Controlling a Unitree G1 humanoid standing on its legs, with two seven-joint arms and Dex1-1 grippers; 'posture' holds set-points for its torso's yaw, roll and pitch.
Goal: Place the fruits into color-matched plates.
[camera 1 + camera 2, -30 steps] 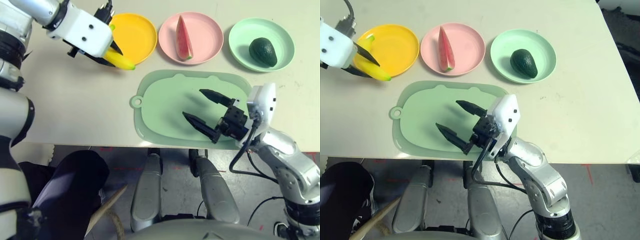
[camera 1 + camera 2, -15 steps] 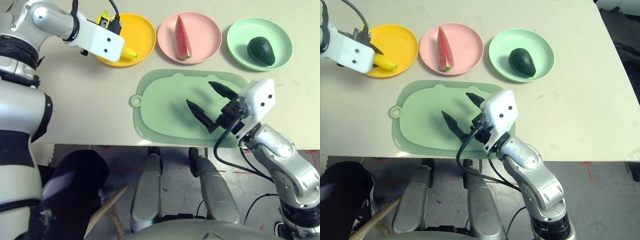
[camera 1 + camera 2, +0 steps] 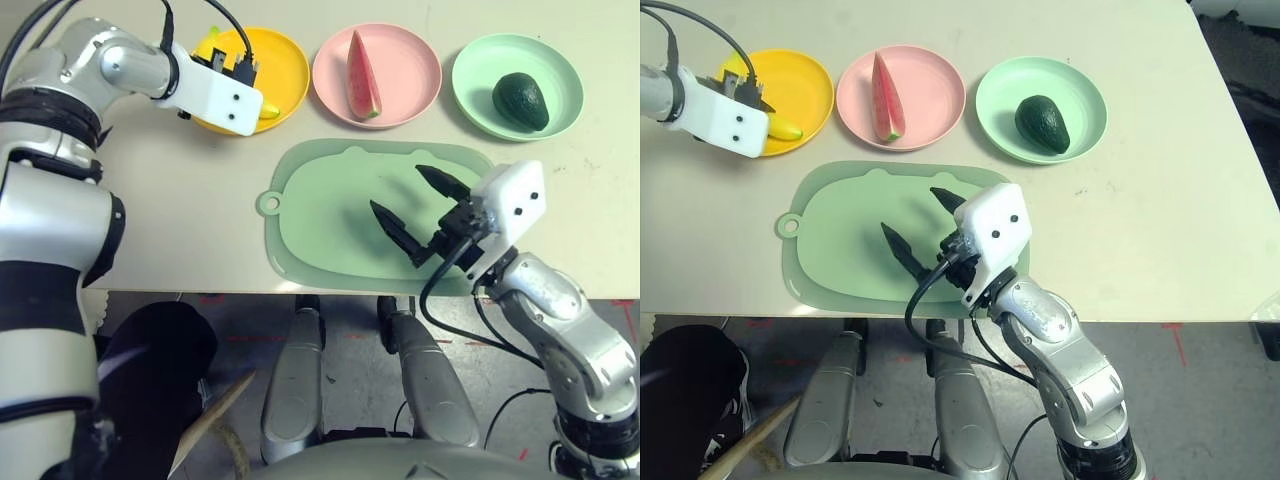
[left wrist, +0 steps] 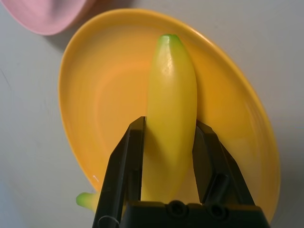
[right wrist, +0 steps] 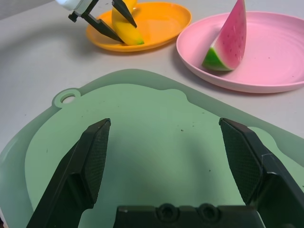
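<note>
My left gripper holds the banana [image 3: 268, 109] low inside the plate's rim. I need to release it next: it would lie in the yellow-orange plate [image 3: 288, 55].
My left gripper [image 4: 168, 156] is shut on the yellow banana [image 4: 171, 95], holding it over the yellow-orange plate [image 3: 288, 55] at the far left; its lower end reaches into the dish [image 5: 156, 23]. The watermelon wedge [image 3: 361, 76] lies in the pink plate [image 3: 405, 50]. Further right, the dark avocado [image 3: 520, 101] rests in the mint green plate [image 3: 565, 60]. My right gripper [image 3: 420, 215] hovers open over the pale-green cutting mat [image 3: 320, 220], nothing between its fingers [image 5: 92, 156].
The cutting mat lies near the table's front edge, its small hanging loop [image 3: 268, 203] pointing left. Bare table [image 3: 170, 210] extends left of the mat and right of it below the green plate.
My left gripper has carried the banana from the yellow plate's near-left rim in over the dish. The right gripper shifted slightly over the mat and stayed open.
</note>
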